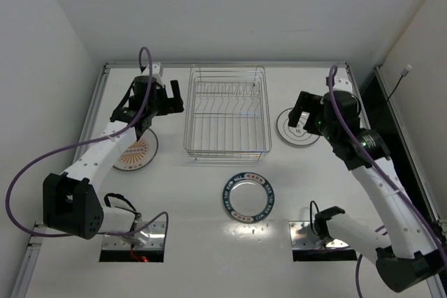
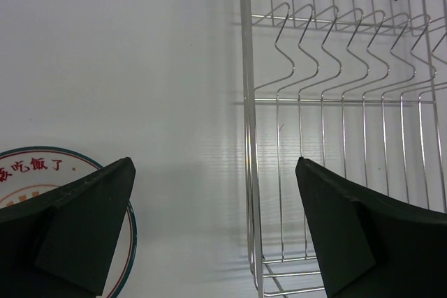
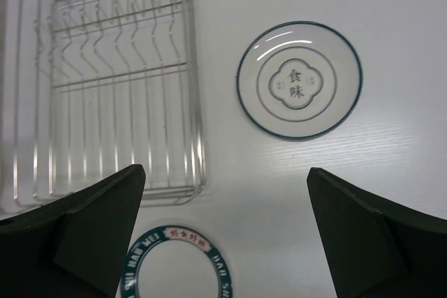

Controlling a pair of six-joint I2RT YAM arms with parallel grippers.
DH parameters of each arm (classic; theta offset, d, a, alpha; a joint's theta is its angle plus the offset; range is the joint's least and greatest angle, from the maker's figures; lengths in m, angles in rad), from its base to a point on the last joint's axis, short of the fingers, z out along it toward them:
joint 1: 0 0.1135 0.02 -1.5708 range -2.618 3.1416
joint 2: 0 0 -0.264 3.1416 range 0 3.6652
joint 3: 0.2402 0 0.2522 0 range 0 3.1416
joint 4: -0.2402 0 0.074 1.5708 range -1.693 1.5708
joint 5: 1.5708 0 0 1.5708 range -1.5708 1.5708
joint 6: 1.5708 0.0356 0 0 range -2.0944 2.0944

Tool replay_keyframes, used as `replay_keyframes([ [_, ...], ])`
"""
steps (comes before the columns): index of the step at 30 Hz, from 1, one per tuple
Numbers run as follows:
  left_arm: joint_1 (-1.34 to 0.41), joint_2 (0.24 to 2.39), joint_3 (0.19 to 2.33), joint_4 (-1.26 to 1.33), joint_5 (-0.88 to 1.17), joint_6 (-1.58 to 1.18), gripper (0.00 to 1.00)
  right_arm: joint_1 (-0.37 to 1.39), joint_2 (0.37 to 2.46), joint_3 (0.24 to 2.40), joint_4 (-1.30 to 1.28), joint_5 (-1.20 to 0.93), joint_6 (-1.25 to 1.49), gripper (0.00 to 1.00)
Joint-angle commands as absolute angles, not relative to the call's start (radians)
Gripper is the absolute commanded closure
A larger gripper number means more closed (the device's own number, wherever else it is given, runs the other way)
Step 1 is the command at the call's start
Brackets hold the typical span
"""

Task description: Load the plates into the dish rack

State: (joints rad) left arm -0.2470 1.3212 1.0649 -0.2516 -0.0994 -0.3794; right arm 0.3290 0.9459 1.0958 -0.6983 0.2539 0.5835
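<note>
Next, my right gripper grabs the white-grey plate's rim point(image 1: 318, 135) on the side away from the dish rack point(image 1: 227, 150), so the plate's opposite rim stays free to load in.
The silver wire dish rack point(image 1: 227, 150) stands at the back centre with nothing in it. The orange-striped plate point(image 1: 136, 151) lies flat to its left. The blue-rimmed plate point(image 1: 248, 197) lies flat in front of the rack. The white-grey plate point(image 1: 297, 132) lies flat to the right of the rack. My left gripper point(image 1: 167, 93) hovers open and empty between the orange plate point(image 2: 42, 172) and the rack's left wall point(image 2: 246, 102). My right gripper point(image 1: 302, 111) hovers open and empty above the table, with the white-grey plate point(image 3: 299, 79), the blue-rimmed plate point(image 3: 171, 236) and the rack point(image 3: 195, 116) below it.
White walls close the table at the back and both sides. A raised rail runs along the left edge point(image 1: 94, 109). A dark strip with a cable lies off the right edge point(image 1: 380, 102). The arm bases sit on metal plates point(image 1: 136, 235) at the near edge.
</note>
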Motion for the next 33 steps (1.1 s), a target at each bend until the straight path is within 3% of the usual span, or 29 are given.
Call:
replay_keyframes([
  [1, -0.242, 1.328, 1.048, -0.225, -0.121, -0.39, 0.0, 0.312, 0.992, 1.16, -0.665, 0.418, 0.479, 0.0],
  [6, -0.242, 1.328, 1.048, -0.225, -0.121, -0.39, 0.0, 0.183, 1.144, 1.218, -0.664, 0.467, 0.456, 0.0],
  [17, -0.242, 1.356, 1.048, -0.236, -0.121, -0.39, 0.0, -0.38, 1.406, 0.977, -0.421, -0.256, 0.624, 0.0],
  [23, -0.242, 1.376, 1.057, -0.245, -0.109, -0.4, 0.0, -0.508, 1.624, 0.77, -0.105, -0.619, 0.751, 0.17],
  [29, -0.242, 1.396, 1.066, -0.256, -0.109, -0.4, 0.0, -0.497, 1.689, 0.713, -0.005, -0.629, 0.773, 0.21],
  [31, -0.242, 1.396, 1.066, -0.256, -0.1, -0.4, 0.0, -0.497, 1.747, 0.713, 0.005, -0.664, 0.764, 0.37],
  [33, -0.242, 1.396, 1.066, -0.256, -0.1, -0.4, 0.0, -0.497, 1.769, 0.732, 0.048, -0.664, 0.775, 0.41],
])
